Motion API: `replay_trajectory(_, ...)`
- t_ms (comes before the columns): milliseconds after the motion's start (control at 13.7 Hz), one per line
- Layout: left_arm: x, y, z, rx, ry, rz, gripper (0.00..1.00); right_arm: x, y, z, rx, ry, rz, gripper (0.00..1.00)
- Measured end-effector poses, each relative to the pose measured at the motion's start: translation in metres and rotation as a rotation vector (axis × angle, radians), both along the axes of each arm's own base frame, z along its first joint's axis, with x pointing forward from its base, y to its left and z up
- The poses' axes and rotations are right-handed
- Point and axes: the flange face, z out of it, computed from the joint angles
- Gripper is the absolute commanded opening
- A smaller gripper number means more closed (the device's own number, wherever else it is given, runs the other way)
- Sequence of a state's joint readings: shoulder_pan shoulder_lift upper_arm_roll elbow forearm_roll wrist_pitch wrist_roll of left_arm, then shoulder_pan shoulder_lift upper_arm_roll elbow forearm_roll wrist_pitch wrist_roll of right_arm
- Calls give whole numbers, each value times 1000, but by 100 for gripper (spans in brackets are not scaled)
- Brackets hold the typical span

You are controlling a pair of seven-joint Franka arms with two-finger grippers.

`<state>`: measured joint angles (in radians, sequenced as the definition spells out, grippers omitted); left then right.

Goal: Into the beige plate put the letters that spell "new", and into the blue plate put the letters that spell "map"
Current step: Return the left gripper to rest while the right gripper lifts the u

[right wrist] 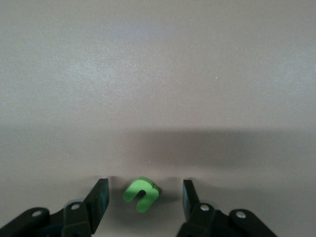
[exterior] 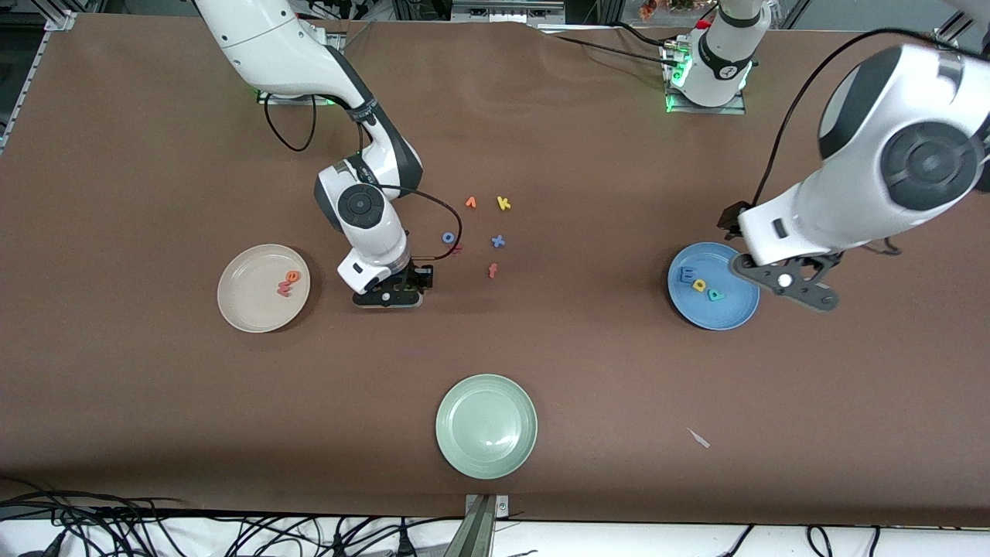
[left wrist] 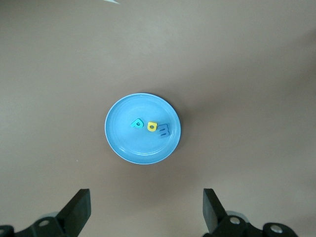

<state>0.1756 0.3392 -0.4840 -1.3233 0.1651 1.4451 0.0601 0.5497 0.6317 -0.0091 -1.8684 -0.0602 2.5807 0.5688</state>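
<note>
My right gripper's fingers are low at the table on either side of the green n [right wrist: 141, 188]. I need to close them now, and they would hold it.
The beige plate [exterior: 241, 303] holds the orange e [exterior: 292, 275] and the pinkish-red w [exterior: 284, 288]. My right gripper [exterior: 390, 295] is down at the table between that plate and the loose letters. It stands open around the green n [right wrist: 140, 193], which lies flat with a gap to each finger [right wrist: 100, 196]. The blue plate [exterior: 723, 313] carries the blue m [exterior: 687, 273], yellow a [exterior: 699, 285] and teal p [exterior: 717, 294]. My left gripper [exterior: 797, 288] hangs open and empty high over that plate's rim. The left wrist view shows the blue plate [left wrist: 121, 140] far below.
Loose letters lie toward the robots' bases from the right gripper: orange v [exterior: 470, 202], yellow k [exterior: 503, 203], blue o [exterior: 448, 238], blue x [exterior: 498, 241], red f [exterior: 493, 270]. A pale green plate [exterior: 486, 425] sits near the front camera. A white scrap [exterior: 698, 438] lies beside it.
</note>
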Motion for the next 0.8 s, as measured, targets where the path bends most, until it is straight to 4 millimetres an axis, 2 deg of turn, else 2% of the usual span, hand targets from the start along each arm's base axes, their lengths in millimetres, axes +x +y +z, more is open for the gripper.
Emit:
replay_trajectory(146,-13,33,36,-87,-40,120,100,-1,0,-3,-1,3,-6,55)
replay_trajectory(219,-19,50,48,-112,-77,168,100,-1,0,-4,-1,4,-11,47)
replay_trajectory(291,-27,62,52,-118,-114,198,100,-1,0,-4,-1,4,-13,39)
replay_trajectory(437,-46,68,41,-105,-172,224,100,-1,0,-4,-1,4,-15,26)
replay_trajectory(583,-60,68,32,-41,-184,206,100,-1,-1,-3,-1,4,-16,24)
replay_trajectory(802,-66,65,31,-18,-185,195,100,0,0,-3,-1,3,-13,24)
